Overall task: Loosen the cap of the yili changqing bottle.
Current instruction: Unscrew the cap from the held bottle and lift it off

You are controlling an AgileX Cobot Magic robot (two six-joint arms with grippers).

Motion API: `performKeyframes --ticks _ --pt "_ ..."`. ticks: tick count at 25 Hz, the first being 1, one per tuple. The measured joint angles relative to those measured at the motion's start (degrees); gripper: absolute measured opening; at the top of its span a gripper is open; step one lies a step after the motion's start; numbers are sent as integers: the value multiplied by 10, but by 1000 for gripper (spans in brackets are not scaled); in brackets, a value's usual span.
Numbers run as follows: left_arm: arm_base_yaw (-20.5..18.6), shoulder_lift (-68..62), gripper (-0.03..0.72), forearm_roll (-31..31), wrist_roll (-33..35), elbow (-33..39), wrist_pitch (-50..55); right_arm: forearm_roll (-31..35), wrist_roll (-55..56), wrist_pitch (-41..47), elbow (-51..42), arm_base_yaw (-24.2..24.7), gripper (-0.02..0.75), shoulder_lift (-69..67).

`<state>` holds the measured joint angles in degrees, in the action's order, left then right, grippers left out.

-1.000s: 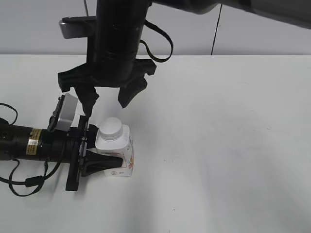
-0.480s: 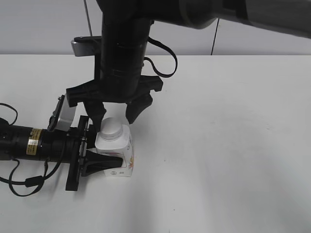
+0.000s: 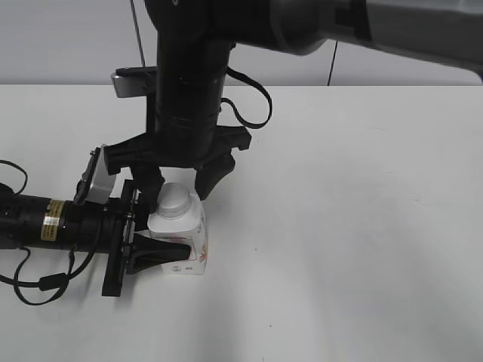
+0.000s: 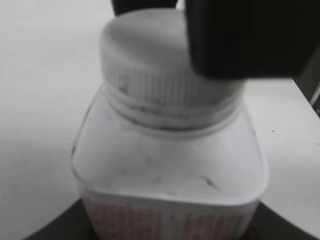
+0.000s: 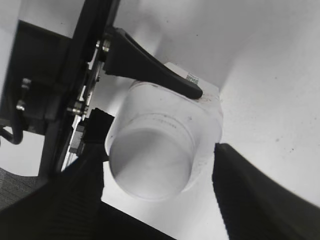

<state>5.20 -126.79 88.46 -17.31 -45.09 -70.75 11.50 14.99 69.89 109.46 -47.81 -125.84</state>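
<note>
My right gripper is to grab the white cap by its round side (image 3: 173, 197) next, to loosen it from the bottle (image 3: 185, 240).
The yili changqing bottle (image 3: 185, 240) stands upright on the white table, white with red and pink print; it fills the left wrist view (image 4: 170, 175). Its white cap (image 3: 173, 198) sits on the neck and shows in the left wrist view (image 4: 150, 60) and the right wrist view (image 5: 150, 162). My left gripper (image 3: 167, 249) comes in from the left and is shut on the bottle's body. My right gripper (image 3: 179, 185) hangs from above, open, one finger on each side of the cap with gaps (image 5: 157, 172).
The left arm (image 3: 53, 222) lies along the table at the left with its cable. The right arm (image 3: 189, 83) stands as a dark column above the bottle. A grey wall runs behind the table's far edge.
My right gripper has come down from above the bottle until its open fingers straddle the cap. The left gripper and the bottle have not moved.
</note>
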Motion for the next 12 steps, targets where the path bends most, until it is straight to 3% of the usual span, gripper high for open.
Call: performKeyframes --ticks 3,6,12 --pt "0 0 337 0 0 0 0 1 0 0 0 0 495 -10" --pt "0 0 336 -1 0 0 0 6 0 0 1 -1 410 -11" --pt "0 0 334 -2 0 0 1 7 -40 2 5 -1 400 -11"
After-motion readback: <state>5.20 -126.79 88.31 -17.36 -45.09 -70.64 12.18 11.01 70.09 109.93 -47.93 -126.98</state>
